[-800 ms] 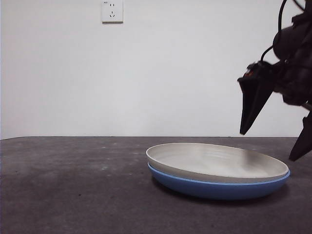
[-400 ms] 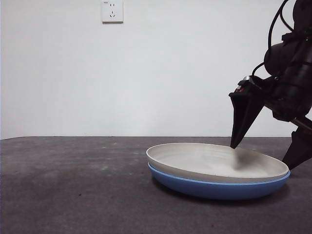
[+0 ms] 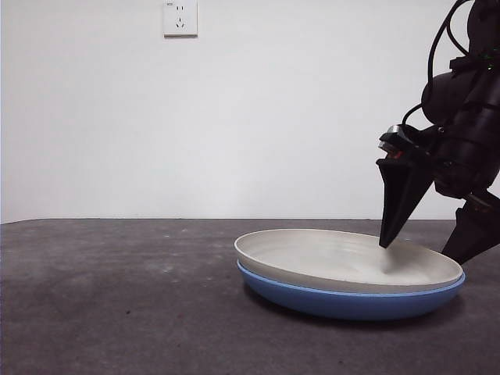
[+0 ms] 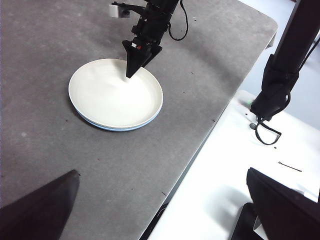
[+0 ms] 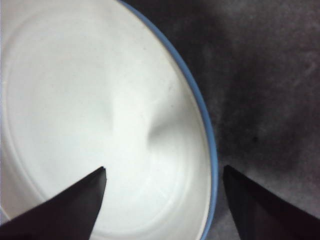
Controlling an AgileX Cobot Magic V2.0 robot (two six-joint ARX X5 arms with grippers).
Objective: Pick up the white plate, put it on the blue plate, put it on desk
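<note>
I will next grab the plate stack with my right gripper by its doubled rim (image 3: 447,261). It is slim where the edges of both plates meet, while the wide plate side (image 3: 340,258) reaches beyond my fingers.
The white plate (image 3: 328,258) lies nested in the blue plate (image 3: 344,305) on the desk (image 3: 117,297). My right gripper (image 3: 418,251) is open and low over the plates' right rim. One jaw points down inside the white plate, the other hangs outside it over the desk. The right wrist view shows the same: the right gripper (image 5: 164,170) straddles the white plate (image 5: 75,100) and the blue rim (image 5: 212,150). My left gripper (image 4: 161,172) is open and empty, high above the desk, looking down on the white plate (image 4: 107,95), the blue plate (image 4: 120,129) and the right gripper (image 4: 131,72).
A wall socket (image 3: 180,17) sits on the white wall behind. In the left wrist view the desk's edge (image 4: 210,125) runs beside a white surface (image 4: 225,170), with a black arm mount (image 4: 280,75) on it.
My right gripper has come down and leftward from beside the plates to their right rim. One jaw now dips inside the white plate. The plates have not moved.
</note>
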